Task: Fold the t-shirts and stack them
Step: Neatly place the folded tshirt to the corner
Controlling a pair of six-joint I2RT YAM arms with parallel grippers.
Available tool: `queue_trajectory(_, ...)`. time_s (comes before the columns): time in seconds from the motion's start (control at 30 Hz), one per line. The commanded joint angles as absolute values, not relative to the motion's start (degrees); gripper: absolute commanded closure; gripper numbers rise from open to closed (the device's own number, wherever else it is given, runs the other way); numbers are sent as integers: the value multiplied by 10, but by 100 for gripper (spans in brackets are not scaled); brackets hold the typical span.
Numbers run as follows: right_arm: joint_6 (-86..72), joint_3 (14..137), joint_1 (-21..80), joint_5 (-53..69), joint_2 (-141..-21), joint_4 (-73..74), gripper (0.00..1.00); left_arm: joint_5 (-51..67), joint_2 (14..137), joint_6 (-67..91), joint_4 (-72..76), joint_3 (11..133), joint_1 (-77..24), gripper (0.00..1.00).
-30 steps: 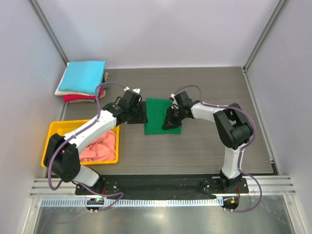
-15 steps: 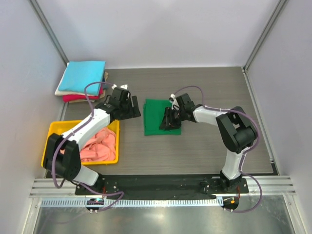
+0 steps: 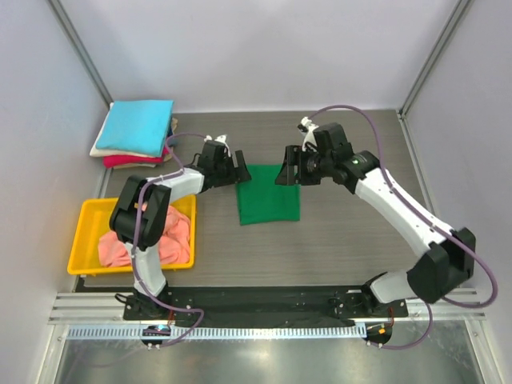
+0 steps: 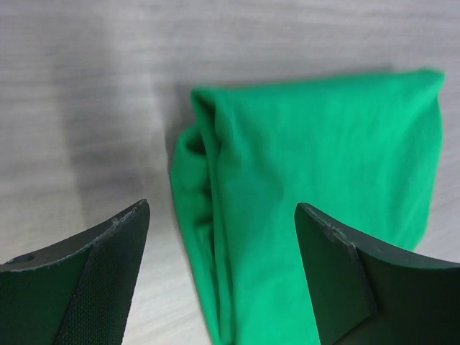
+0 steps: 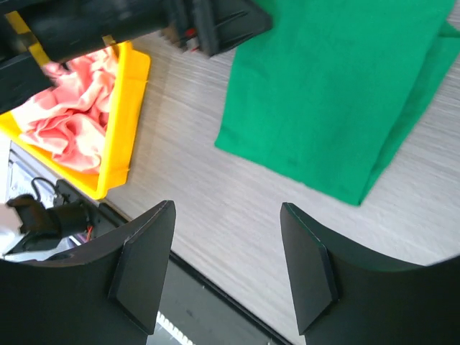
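The folded green t-shirt's layers should stay together for stacking. My left gripper needs to pick it up next by its layered edge (image 4: 210,159) at the stack-side far corner.
A bright green t-shirt (image 3: 268,196) lies folded in a rectangle on the table's middle. My left gripper (image 3: 238,170) is open at its far left corner; in the left wrist view the gripper (image 4: 223,213) straddles the shirt's layered edge (image 4: 316,194), low over it. My right gripper (image 3: 288,174) is open and empty, raised above the shirt's far right corner; its wrist view shows the gripper (image 5: 228,215) over bare table beside the shirt (image 5: 338,79). A stack of folded shirts, sky-blue (image 3: 136,124) on top, then cream and red (image 3: 128,161), sits at the back left.
A yellow tray (image 3: 80,240) at the near left holds a crumpled salmon-pink shirt (image 3: 152,240); both show in the right wrist view, tray (image 5: 133,100) and shirt (image 5: 68,108). Grey walls and metal posts enclose the table.
My left gripper came back right to the green shirt's far left corner. My right gripper lifted off the shirt's right side and moved back and up, its arm now stretched out.
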State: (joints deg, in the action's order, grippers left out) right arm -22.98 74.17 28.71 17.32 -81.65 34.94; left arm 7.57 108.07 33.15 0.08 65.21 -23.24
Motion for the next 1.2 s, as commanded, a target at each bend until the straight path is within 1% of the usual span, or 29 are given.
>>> queue_trajectory(0.0, -216, 739, 287, 153, -774, 411, 34, 76, 1116, 341, 48, 668, -220, 18)
queue_trajectory(0.03, -218, 736, 287, 149, -766, 417, 34, 78, 1131, 342, 52, 670, -218, 19)
queue_trajectory(0.1, -218, 725, 287, 142, -746, 422, 33, 99, 1143, 348, 62, 671, -212, 24)
queue_trajectory(0.13, -217, 721, 287, 136, -740, 426, 33, 106, 1153, 348, 64, 672, -211, 29)
queue_trajectory(0.27, -214, 712, 286, 133, -738, 431, 33, 119, 1172, 345, 78, 657, -213, 37)
queue_trajectory(0.3, -212, 708, 285, 132, -740, 432, 33, 123, 1174, 346, 87, 652, -213, 40)
queue_trajectory(0.33, -214, 707, 285, 131, -743, 432, 33, 135, 1176, 348, 92, 643, -213, 45)
queue_trajectory(0.4, -210, 705, 284, 130, -744, 432, 33, 148, 1175, 359, 114, 632, -213, 50)
queue_trajectory(0.5, -206, 705, 280, 128, -745, 433, 33, 176, 1172, 367, 139, 615, -213, 61)
queue_trajectory(0.53, -203, 704, 279, 127, -747, 433, 33, 192, 1172, 372, 144, 614, -212, 66)
queue_trajectory(0.57, -202, 703, 274, 126, -747, 433, 33, 210, 1172, 372, 148, 617, -213, 78)
queue_trajectory(0.63, -200, 700, 270, 127, -746, 433, 33, 208, 1155, 369, 124, 631, -212, 100)
queue_trajectory(0.77, -196, 700, 260, 135, -738, 432, 33, 150, 1102, 353, 28, 673, -208, 100)
queue_trajectory(0.9, -190, 703, 255, 137, -729, 432, 33, 126, 1072, 329, -61, 722, -201, 100)
queue_trajectory(1.07, -185, 694, 248, 140, -708, 432, 33, 88, 1023, 274, -140, 751, -185, 100)
queue_trajectory(1.17, -185, 690, 243, 147, -697, 432, 33, 87, 1012, 256, -179, 780, -165, 100)
